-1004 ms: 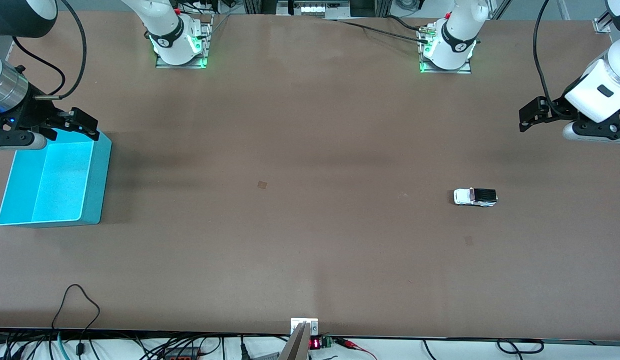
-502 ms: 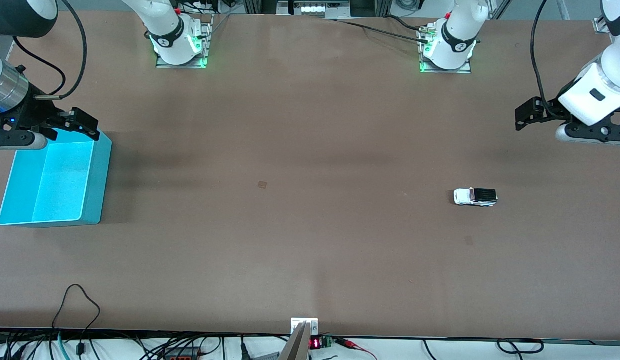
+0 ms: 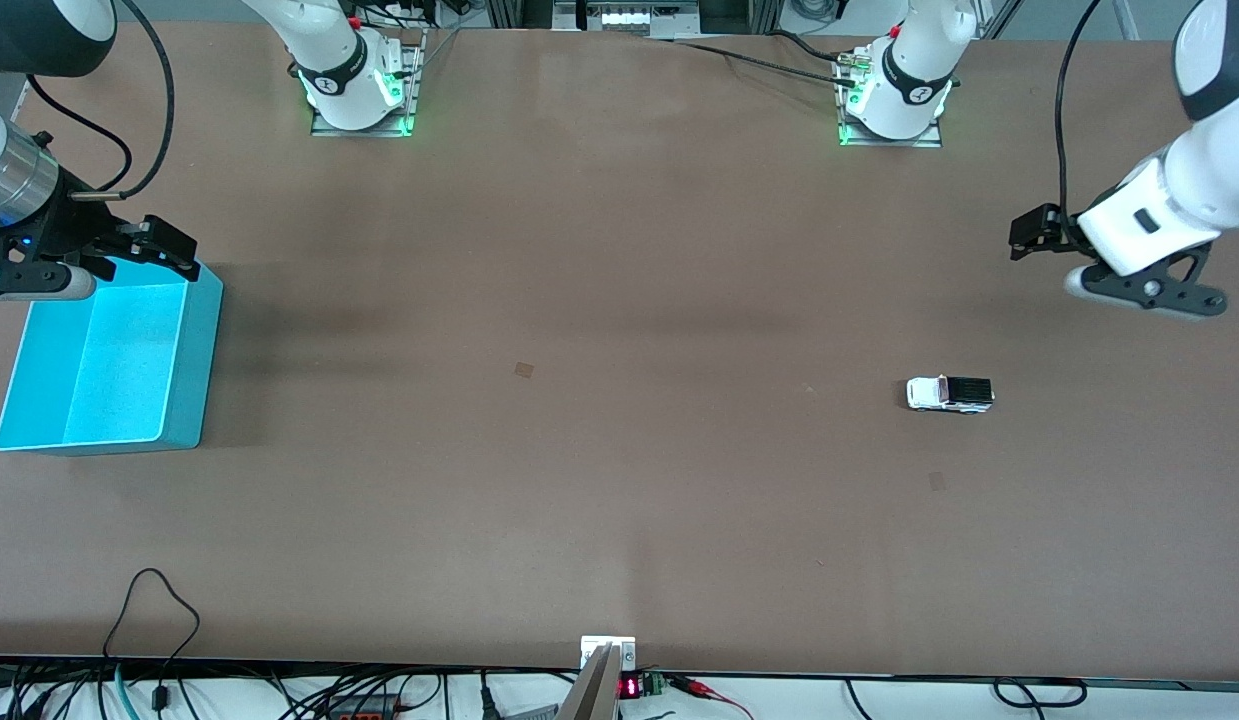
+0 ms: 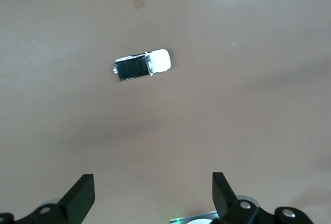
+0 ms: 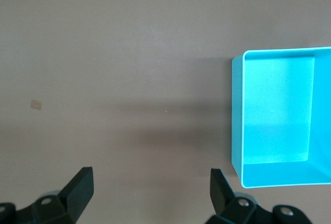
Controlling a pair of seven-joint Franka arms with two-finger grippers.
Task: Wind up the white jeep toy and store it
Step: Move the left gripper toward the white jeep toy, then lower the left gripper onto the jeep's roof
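I should grab the toy with my left gripper next, by its black-roofed rear body [image 3: 967, 391]. I need to wind the white jeep toy [image 3: 949, 393] so that it can be stored.
The white jeep toy [image 3: 949, 393] stands on its wheels on the brown table, toward the left arm's end; the left wrist view shows its black roof panel [image 4: 143, 64]. My left gripper [image 3: 1144, 290] [image 4: 152, 195] hangs open and empty over bare table, short of the jeep and closer to the left arm's end. The turquoise bin [image 3: 194, 370] [image 5: 237, 115] sits empty at the right arm's end. My right gripper [image 3: 34, 285] [image 5: 150, 190] hovers open and empty over the table just beside the bin, at the bin's end toward the robot bases.
Two small tape patches [image 3: 524, 370] [image 3: 937, 481] lie flat on the table. Both arm bases [image 3: 359, 90] [image 3: 894, 100] stand along the edge farthest from the front camera. A loose cable [image 3: 159, 600] loops onto the table's front edge.
The left arm has come down a little, its gripper still open. The right arm, the jeep and the bin have not moved.
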